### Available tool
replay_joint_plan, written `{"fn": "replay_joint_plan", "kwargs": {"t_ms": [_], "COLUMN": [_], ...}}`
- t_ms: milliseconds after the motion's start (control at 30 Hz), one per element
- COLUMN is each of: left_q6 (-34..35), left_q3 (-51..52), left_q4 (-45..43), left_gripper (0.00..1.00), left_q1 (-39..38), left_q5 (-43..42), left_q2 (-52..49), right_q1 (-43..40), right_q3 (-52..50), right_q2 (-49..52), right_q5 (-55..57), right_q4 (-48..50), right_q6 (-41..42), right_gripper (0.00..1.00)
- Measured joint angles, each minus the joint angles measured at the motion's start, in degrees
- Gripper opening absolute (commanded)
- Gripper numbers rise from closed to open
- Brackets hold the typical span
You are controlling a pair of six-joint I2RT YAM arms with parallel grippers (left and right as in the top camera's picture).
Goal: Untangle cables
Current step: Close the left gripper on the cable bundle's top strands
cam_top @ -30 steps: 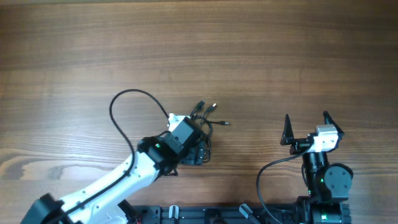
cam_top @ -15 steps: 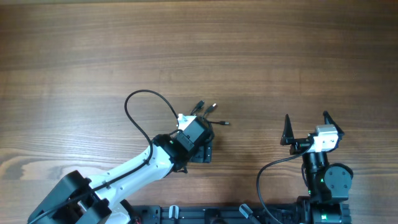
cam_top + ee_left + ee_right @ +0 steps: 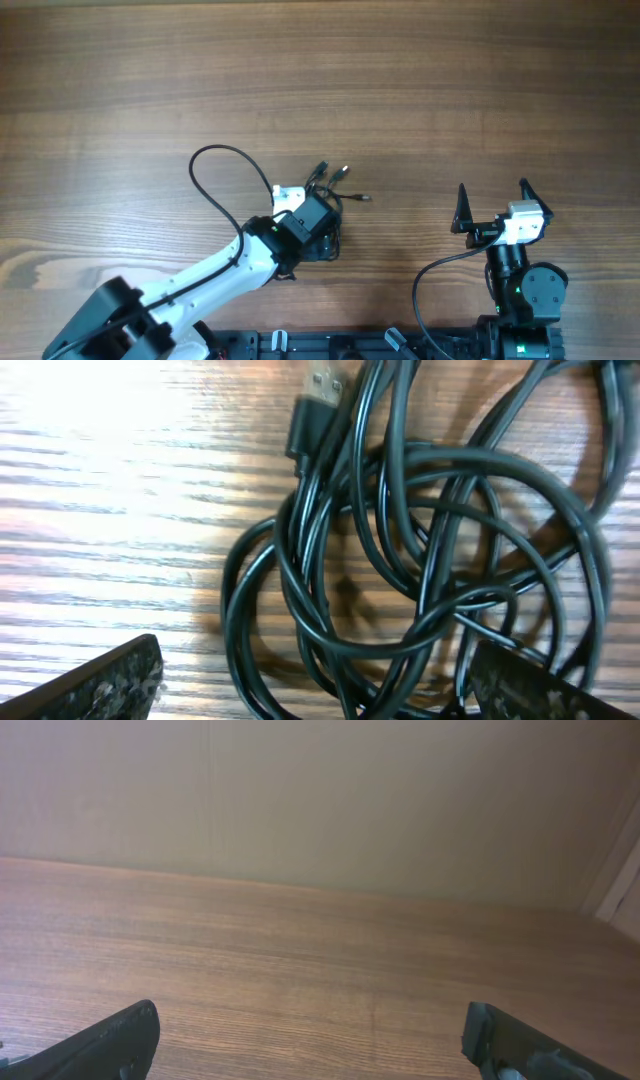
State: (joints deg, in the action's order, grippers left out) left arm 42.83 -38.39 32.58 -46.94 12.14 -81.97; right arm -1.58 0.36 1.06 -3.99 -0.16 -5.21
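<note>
My left gripper grabs the cables across the bundled loops below the USB plug next, leaving the plug end free for my right gripper to untangle.
The cables [image 3: 400, 530] are a knotted bundle of thin black cords lying on the wooden table, with a USB plug [image 3: 318, 382] sticking out at the top of the left wrist view. From overhead, the cables' plug ends [image 3: 343, 173] fan out just past my left gripper [image 3: 318, 228], which hovers low over the bundle. My left gripper [image 3: 315, 698] is open, and its fingertips [image 3: 110, 685] straddle the loops without pinching any. The right gripper [image 3: 495, 205] stands apart at the right, open and empty, and in its own view the right gripper [image 3: 315, 1045] frames only bare wood.
The left arm's own thicker black cable [image 3: 205, 165] arcs in a loop to the left of the bundle. The arm bases and a black rail [image 3: 330, 345] line the near table edge. A plain wall [image 3: 320, 800] rises beyond the table's far edge.
My left wrist swung a little right over the bundle and lowered, and its thick cable loop shifted with it. The bundle and the right arm stayed put.
</note>
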Motion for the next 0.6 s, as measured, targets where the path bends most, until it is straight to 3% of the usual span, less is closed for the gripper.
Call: {"fn": "replay_joint_plan", "kwargs": {"t_ms": [167,367,600], "left_q6": [0.4,1.5,2.4], "left_q3": [0.0,0.0,3.7], "left_q4": [4.1,6.0,0.5], "left_gripper": [1.0,1.0,1.0], "left_q1": [0.0,0.0,0.0], "left_q5": [3.1,6.0,7.0], "left_q2": [7.0,7.3,5.8], "right_q1": [0.0,0.0,0.0], "right_q3": [0.0,0.0,0.0], "right_q2": [0.0,0.0,0.0], "right_q5": [0.0,0.0,0.0], "right_q4": [0.0,0.0,0.0], "right_q6": [0.0,0.0,0.0], "right_gripper": [1.0,1.0,1.0]}}
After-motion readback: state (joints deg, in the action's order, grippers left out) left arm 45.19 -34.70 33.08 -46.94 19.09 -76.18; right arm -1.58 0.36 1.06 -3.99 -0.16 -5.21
